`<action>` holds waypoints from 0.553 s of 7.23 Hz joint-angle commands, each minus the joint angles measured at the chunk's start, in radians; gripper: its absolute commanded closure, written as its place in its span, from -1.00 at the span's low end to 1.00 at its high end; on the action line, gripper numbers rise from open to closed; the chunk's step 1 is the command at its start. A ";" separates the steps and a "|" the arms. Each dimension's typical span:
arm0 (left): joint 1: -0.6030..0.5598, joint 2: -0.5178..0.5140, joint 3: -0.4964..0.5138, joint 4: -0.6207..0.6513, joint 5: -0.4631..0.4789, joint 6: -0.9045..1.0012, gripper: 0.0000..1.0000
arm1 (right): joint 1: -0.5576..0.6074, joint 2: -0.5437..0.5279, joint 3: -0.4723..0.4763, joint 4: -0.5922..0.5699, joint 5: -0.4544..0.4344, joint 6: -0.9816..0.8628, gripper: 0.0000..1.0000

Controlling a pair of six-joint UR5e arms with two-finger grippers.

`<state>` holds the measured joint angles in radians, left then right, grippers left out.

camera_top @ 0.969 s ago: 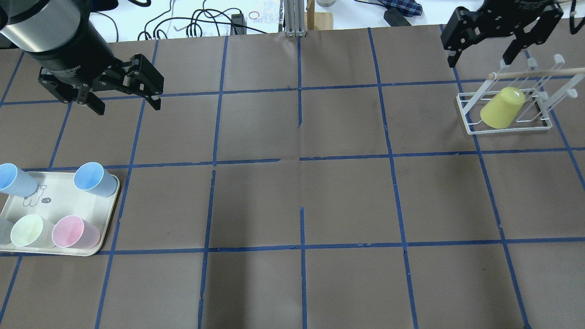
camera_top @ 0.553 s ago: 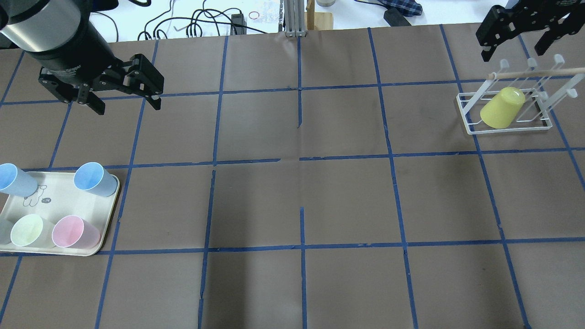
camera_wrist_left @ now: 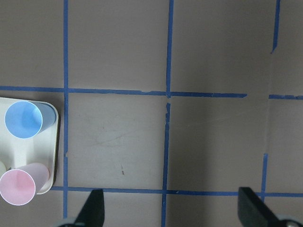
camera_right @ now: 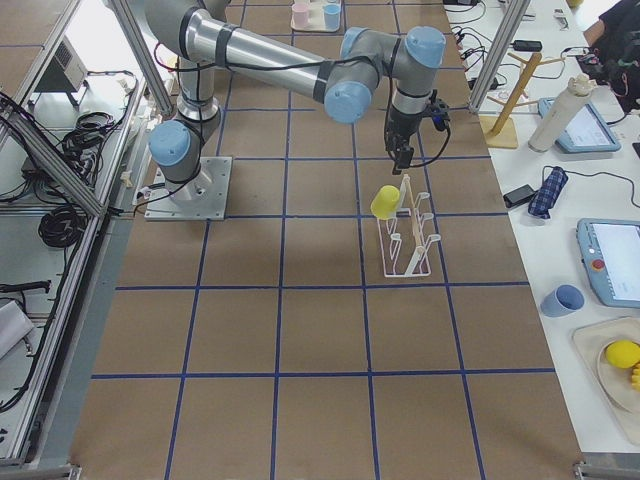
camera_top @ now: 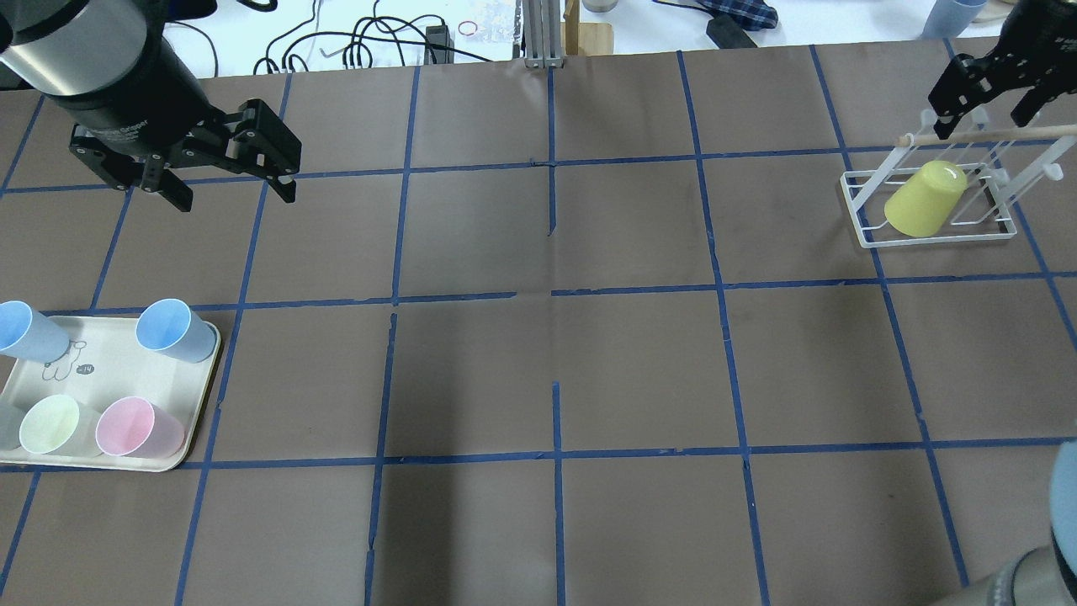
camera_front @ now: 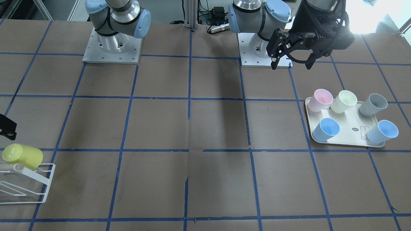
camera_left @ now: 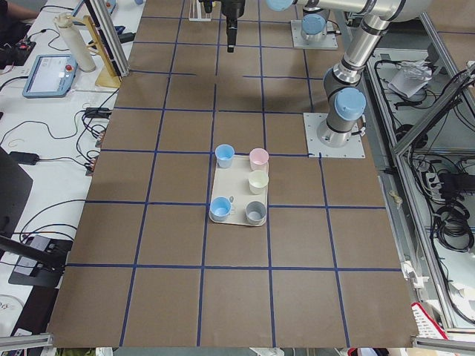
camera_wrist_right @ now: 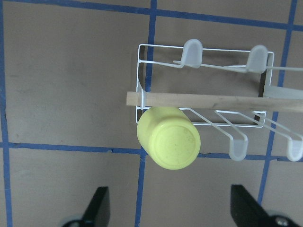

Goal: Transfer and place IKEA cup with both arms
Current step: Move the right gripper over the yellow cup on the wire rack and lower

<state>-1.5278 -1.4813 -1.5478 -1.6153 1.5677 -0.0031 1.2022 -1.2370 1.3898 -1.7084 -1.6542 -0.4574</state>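
Observation:
My right gripper grabs the lemon-yellow cup by its closed base end [camera_front: 12,153] next, to pass it over for placing on the tray [camera_front: 348,127].
The lemon-yellow IKEA cup [camera_top: 924,198] hangs upside down, tilted, on a peg of the white wire rack [camera_top: 936,240] at the far right. It also shows in the front view [camera_front: 22,156] and the right wrist view [camera_wrist_right: 169,137]. My right gripper [camera_top: 984,118] is open and empty, above the rack's far side, apart from the cup. In its wrist view its fingers [camera_wrist_right: 98,208] stand wide on either side below the cup. My left gripper [camera_top: 236,195] is open and empty above the far left of the table; it also shows in the front view [camera_front: 291,64].
A cream tray [camera_top: 126,362] at the near left holds two light blue cups [camera_top: 172,330], a pink cup [camera_top: 135,427], a pale cream-yellow cup [camera_top: 52,425] and a grey cup [camera_front: 374,104]. A wooden dowel [camera_top: 993,133] lies across the rack's top.
My right gripper has moved to the right, from left of the rack's far side towards the table's right edge. The left gripper and the cup have not moved.

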 commanded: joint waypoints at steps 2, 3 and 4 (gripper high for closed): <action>0.002 0.001 0.000 -0.002 0.000 0.000 -1.00 | -0.006 0.085 0.037 -0.109 -0.001 0.002 -0.81; 0.002 -0.002 0.002 0.000 0.000 0.000 -1.00 | -0.006 0.099 0.037 -0.114 0.001 -0.003 -0.81; 0.003 -0.002 0.002 0.000 0.000 0.000 -1.00 | -0.006 0.120 0.038 -0.114 0.001 0.002 -0.82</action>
<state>-1.5261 -1.4823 -1.5468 -1.6157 1.5677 -0.0031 1.1966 -1.1437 1.4261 -1.8151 -1.6544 -0.4583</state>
